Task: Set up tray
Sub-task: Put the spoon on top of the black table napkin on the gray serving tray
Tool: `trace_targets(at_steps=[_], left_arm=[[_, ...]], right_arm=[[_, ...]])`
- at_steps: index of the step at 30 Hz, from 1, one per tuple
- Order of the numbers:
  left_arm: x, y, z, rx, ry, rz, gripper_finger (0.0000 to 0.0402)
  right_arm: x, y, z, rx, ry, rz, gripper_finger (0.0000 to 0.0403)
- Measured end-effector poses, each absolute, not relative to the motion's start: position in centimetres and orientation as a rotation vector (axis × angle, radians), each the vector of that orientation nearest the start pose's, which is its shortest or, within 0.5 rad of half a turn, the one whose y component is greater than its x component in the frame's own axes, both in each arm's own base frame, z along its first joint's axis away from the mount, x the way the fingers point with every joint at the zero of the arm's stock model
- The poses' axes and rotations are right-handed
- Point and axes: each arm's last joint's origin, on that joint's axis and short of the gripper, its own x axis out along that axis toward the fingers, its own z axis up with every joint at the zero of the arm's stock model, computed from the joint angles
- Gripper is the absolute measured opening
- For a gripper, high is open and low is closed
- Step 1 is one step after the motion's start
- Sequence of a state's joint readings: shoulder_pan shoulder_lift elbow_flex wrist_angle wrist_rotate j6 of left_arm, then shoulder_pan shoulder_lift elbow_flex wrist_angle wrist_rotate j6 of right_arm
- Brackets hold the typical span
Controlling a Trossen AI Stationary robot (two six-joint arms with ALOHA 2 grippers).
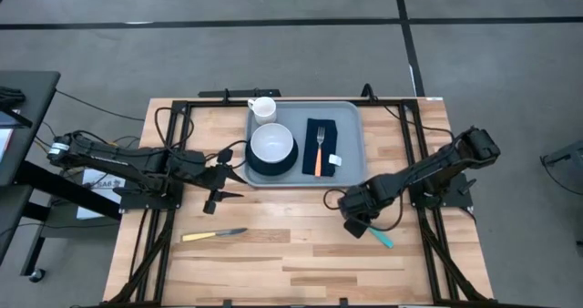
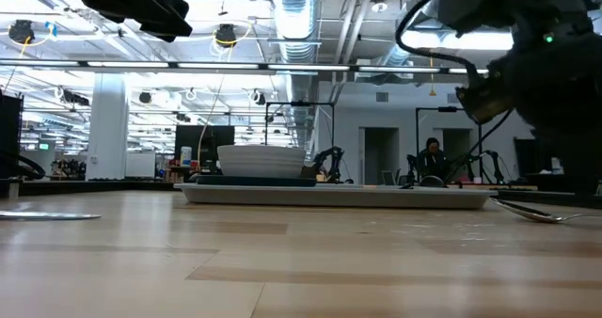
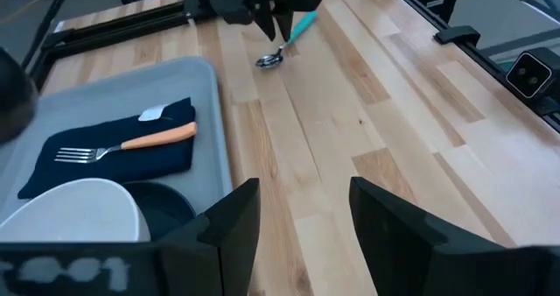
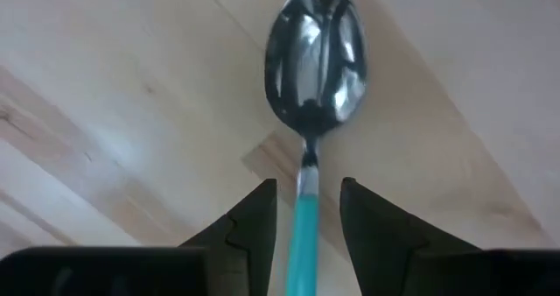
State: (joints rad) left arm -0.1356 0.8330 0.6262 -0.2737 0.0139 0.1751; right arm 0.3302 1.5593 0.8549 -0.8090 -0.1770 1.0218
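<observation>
Next, the right gripper grabs the spoon by its handle's neck (image 4: pixel 307 178), to set the spoon on the napkin beside the fork.
The light blue-grey tray (image 1: pixel 351 126) lies at the table's far middle. It holds a white cup (image 1: pixel 263 109), a white bowl (image 1: pixel 271 144) on a dark plate, and a navy napkin (image 1: pixel 326 135) with an orange-handled fork (image 1: pixel 320 153) on it. A teal-handled spoon (image 4: pixel 315 68) lies flat on the table near the tray's right near corner. My right gripper (image 4: pixel 308 208) is low over it and open. Its fingers stand on either side of the handle's neck with slim gaps. My left gripper (image 3: pixel 302 217) is open and empty beside the tray's left near corner (image 1: pixel 230 182).
A yellow-handled knife (image 1: pixel 214 235) lies on the table near the left front. Bare wood lies between the knife and the spoon (image 1: pixel 381 239). Black frame rails run along the table's left, right and far sides.
</observation>
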Motion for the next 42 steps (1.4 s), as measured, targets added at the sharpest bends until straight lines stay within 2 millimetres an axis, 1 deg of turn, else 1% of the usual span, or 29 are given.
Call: trace_targets(at_steps=[7,12,15,17,23,25,27,32,38,42], left_arm=[[17.9,-2.5,26.3,0.2,0.465,-0.189,0.0167],[17.9,-2.5,26.3,0.192,0.466,-0.187,0.0167],[17.8,-2.5,26.2,0.189,0.471,-0.187,0.0167],[17.8,-2.5,26.2,0.189,0.472,-0.187,0.0167],[17.8,-2.5,26.2,0.179,0.473,-0.185,0.0167],[17.8,-2.5,26.2,0.179,0.473,-0.185,0.0167],[17.8,-2.5,26.2,0.179,0.473,-0.185,0.0167],[17.8,-2.5,26.2,0.179,0.473,-0.185,0.0167],[17.8,-2.5,26.2,0.18,0.473,-0.184,0.0167],[17.8,-2.5,26.2,0.191,0.473,-0.186,0.0167]], right_arm=[[22.5,7.7,13.5,0.69,1.515,-0.407,0.0119],[21.9,7.4,12.6,0.711,1.512,-0.394,0.0119],[21.9,7.4,12.6,0.712,1.514,-0.392,0.0115],[21.9,7.3,12.6,0.72,1.518,-0.394,0.0103],[22.5,6.8,13.1,0.767,1.541,-0.403,0.003],[22.8,6.7,13.4,0.775,1.54,-0.4,0.0012],[23.0,6.8,13.5,0.781,1.532,-0.393,0.0011],[23.4,6.9,13.5,0.782,1.498,-0.359,0.003],[24.1,7.0,13.6,0.785,1.432,-0.312,0.0008],[24.7,6.7,13.8,0.83,1.371,-0.304,0.0015]])
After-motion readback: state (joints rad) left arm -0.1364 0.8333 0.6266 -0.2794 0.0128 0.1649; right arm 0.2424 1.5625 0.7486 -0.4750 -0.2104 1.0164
